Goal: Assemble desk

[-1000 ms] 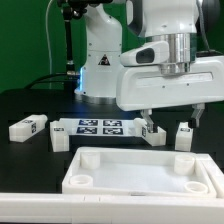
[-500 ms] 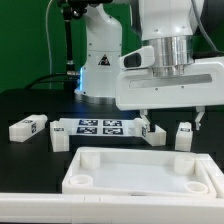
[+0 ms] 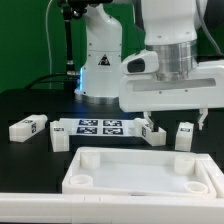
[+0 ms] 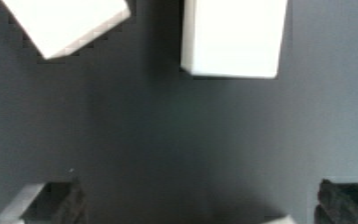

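Observation:
My gripper isn't ready to close on the white leg [image 3: 184,136] yet: the leg is ahead of my fingers and they would miss it now, so my gripper needs to first move about 4 cm down and about 4 cm across toward the leg.
The white rimmed desk top [image 3: 140,172] lies at the front of the black table. Four white block legs lie behind it: one at the far left [image 3: 28,127], one beside it [image 3: 60,138], and two at the right [image 3: 152,131] [image 3: 184,135]. My gripper [image 3: 175,120] hangs open and empty near the two right legs, with neither leg between its fingertips [image 3: 147,122]. In the wrist view the gripper [image 4: 201,205] is open over dark table. Two white legs [image 4: 234,38] [image 4: 69,25] lie ahead of it, one of them skewed.
The marker board [image 3: 100,126] lies flat on the table between the left and right legs. The robot's white base [image 3: 100,60] stands behind it. A green backdrop closes the back of the scene.
The gripper has drifted slightly toward the exterior view's right, staying open at about the same height. The legs and the desk top have not moved.

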Motion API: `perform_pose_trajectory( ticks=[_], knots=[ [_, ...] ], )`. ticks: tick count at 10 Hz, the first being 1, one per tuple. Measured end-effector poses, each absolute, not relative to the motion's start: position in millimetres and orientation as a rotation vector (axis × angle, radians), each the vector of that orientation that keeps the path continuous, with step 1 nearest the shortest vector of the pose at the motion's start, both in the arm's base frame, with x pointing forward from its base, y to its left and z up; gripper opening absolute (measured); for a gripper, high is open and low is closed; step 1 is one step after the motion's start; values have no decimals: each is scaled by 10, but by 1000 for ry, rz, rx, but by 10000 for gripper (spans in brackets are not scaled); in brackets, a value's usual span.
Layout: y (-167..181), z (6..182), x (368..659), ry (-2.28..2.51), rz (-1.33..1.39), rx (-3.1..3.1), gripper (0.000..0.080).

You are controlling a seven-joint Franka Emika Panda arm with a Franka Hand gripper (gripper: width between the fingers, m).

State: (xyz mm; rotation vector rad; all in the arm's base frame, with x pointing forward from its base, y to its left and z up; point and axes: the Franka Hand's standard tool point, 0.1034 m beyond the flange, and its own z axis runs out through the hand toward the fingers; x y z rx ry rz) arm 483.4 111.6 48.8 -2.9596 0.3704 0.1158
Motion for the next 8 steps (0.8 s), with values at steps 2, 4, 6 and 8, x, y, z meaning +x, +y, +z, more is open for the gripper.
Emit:
perform_pose_trajectory(
  ticks=[2, 4, 6, 8],
  knots=[
    [1204, 472, 4770, 389, 288, -2929, 649],
    [1182, 469, 4735, 376, 498, -2883, 649],
    [1178, 461, 4712, 371, 691, -2826, 649],
    [1241, 447, 4695, 351, 828, -2782, 649]
  ],
)
